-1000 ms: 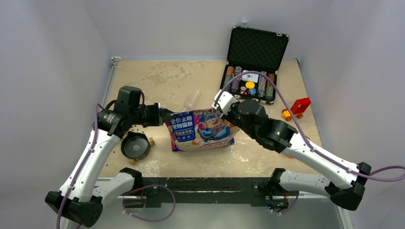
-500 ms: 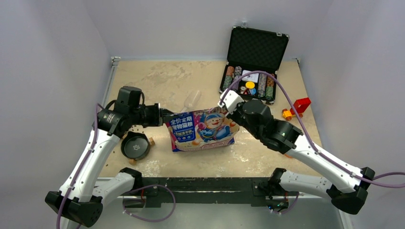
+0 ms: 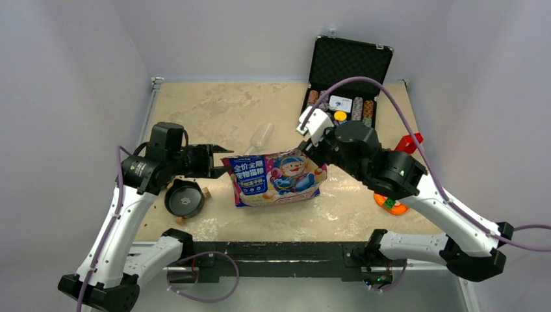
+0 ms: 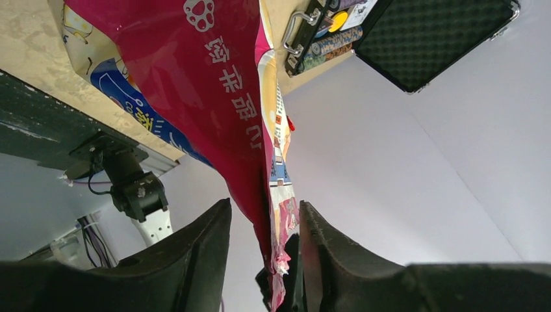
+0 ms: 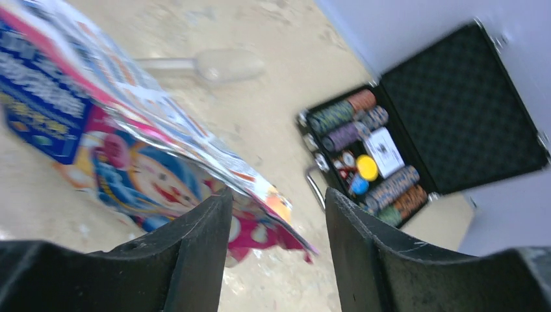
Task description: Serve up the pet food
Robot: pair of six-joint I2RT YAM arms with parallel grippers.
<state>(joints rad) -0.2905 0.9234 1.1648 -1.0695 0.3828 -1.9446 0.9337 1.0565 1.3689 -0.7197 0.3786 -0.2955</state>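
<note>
The fingers of my left gripper reach past its top corner (image 3: 225, 160), one on either side, so it is now time to close on the pet food bag (image 3: 276, 177).
The pet food bag (image 3: 276, 177), blue and pink with a cartoon face, lies on the table between both arms. Its kibble is hidden inside. My left gripper (image 3: 221, 164) stands open at the bag's left end. In the left wrist view the bag's (image 4: 221, 84) torn edge hangs loose between the spread fingers of that gripper (image 4: 265, 221). My right gripper (image 3: 309, 149) is open just above the bag's upper right corner. In the right wrist view the bag's (image 5: 130, 149) corner sits between this gripper's (image 5: 278, 201) parted fingers, just let go. A black bowl (image 3: 184, 198) sits below the left gripper.
A clear plastic scoop (image 3: 262, 135) lies behind the bag. An open black case (image 3: 347, 71) with poker chips (image 5: 364, 156) stands at the back right. A red block (image 3: 409, 143) and an orange toy (image 3: 390, 205) sit on the right side.
Both grippers have opened and let go of the bag. The left arm drew back to the left, the right arm rose and moved right, and the bag settled.
</note>
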